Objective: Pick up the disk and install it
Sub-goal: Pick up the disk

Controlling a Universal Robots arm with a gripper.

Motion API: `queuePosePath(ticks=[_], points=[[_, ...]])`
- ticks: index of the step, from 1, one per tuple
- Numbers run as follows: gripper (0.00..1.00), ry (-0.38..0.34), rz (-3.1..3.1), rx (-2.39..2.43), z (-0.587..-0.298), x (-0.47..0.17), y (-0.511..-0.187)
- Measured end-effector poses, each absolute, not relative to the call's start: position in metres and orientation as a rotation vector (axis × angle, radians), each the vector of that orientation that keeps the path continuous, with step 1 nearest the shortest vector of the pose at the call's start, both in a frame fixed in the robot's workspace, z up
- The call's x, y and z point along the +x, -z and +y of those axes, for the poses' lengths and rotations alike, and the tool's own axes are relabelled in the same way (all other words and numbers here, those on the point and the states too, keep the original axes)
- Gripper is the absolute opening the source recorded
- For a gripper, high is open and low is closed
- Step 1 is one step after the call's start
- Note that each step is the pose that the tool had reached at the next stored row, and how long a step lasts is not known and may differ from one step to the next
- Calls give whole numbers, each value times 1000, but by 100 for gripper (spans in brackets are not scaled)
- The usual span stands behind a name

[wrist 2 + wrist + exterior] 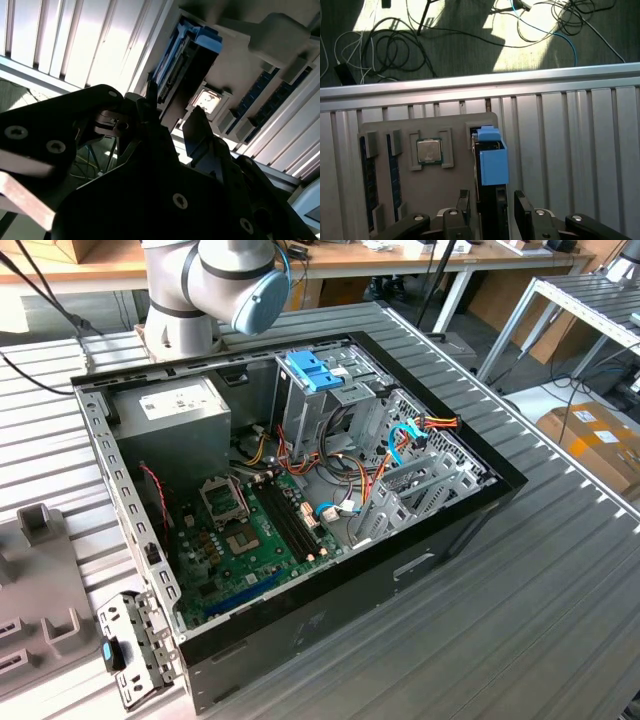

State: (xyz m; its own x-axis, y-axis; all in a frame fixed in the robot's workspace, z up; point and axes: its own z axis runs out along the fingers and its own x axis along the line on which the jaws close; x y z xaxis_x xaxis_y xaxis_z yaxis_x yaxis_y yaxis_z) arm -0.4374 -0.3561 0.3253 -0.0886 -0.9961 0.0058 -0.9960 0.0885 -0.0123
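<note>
The disk's lower side is hemmed in by the tray's slot, and I need to grab the disk next by its raised dark edge [493, 212] beside the blue bar.
The disk [492, 160] stands on edge in a slot of a grey holder tray [435, 190], its light-blue carrier rail facing up. In the second wrist view the disk [187, 55] shows as a dark slab with a blue rail. My gripper [491, 205] hangs over the disk's near end. It is open, with one dark finger [464, 202] on each side of the disk and a gap between them. In the second wrist view the gripper [172, 107] is still short of the disk, with nothing held.
The tray also holds a processor chip [429, 151] and memory sticks [366, 165]. An open computer case [300, 490] lies on the slatted table, with a blue bracket [315, 370] on its drive cage. Cables [395, 45] lie on the floor beyond the table edge.
</note>
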Motion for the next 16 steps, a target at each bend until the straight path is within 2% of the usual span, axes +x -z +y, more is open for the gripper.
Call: queuePosePath(ticks=[11, 16], points=[[48, 20, 2302, -2132, -356, -438, -303], [48, 20, 2301, -2133, -356, -438, -303]])
